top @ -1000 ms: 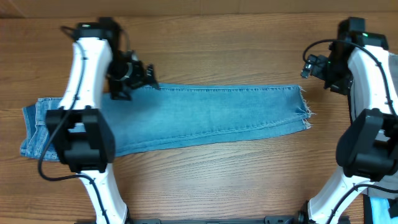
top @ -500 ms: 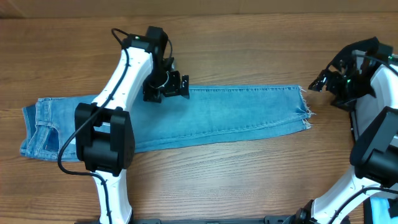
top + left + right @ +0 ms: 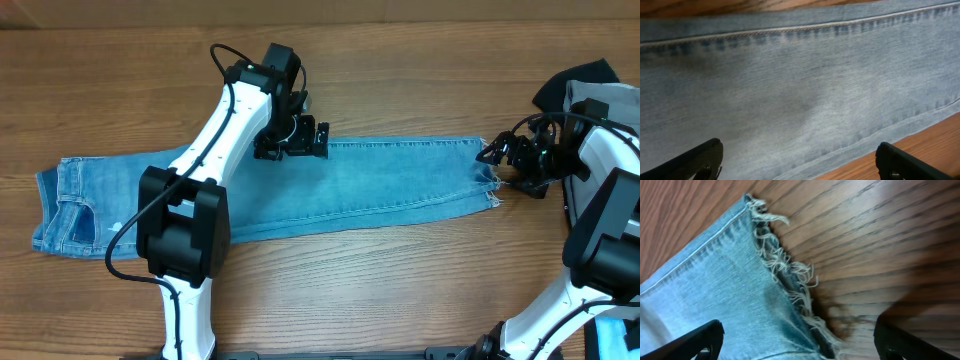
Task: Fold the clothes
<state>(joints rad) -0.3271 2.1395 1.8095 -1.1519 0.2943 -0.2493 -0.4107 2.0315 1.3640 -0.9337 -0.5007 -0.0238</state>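
Observation:
My right gripper grabs the frayed hem end of the stacked legs of the jeans next, to fold the legs over toward the jeans' waist.
The clothes, one pair of light blue denim jeans (image 3: pixel 350 185), lie flat across the wooden table, legs stacked, waist at the left and frayed hems (image 3: pixel 490 178) at the right. My left gripper (image 3: pixel 322 140) hovers open over the leg's far edge near the middle. In the left wrist view denim (image 3: pixel 800 85) fills the frame below the open left gripper (image 3: pixel 800 167). My right gripper (image 3: pixel 494 166) is open at the hem end. The right wrist view shows the frayed hem (image 3: pixel 785 272) between the spread fingers of the right gripper (image 3: pixel 800 345), with nothing gripped.
A black garment (image 3: pixel 590 72) and a grey garment (image 3: pixel 600 97) lie at the far right edge behind the right arm. Something light blue (image 3: pixel 612 332) shows at the bottom right corner. Bare wood table (image 3: pixel 400 280) runs in front of the jeans.
The left arm has swung right along the jeans' far edge, from near the waist to mid-leg. The right gripper has come down and left onto the frayed hem. Both stayed open.

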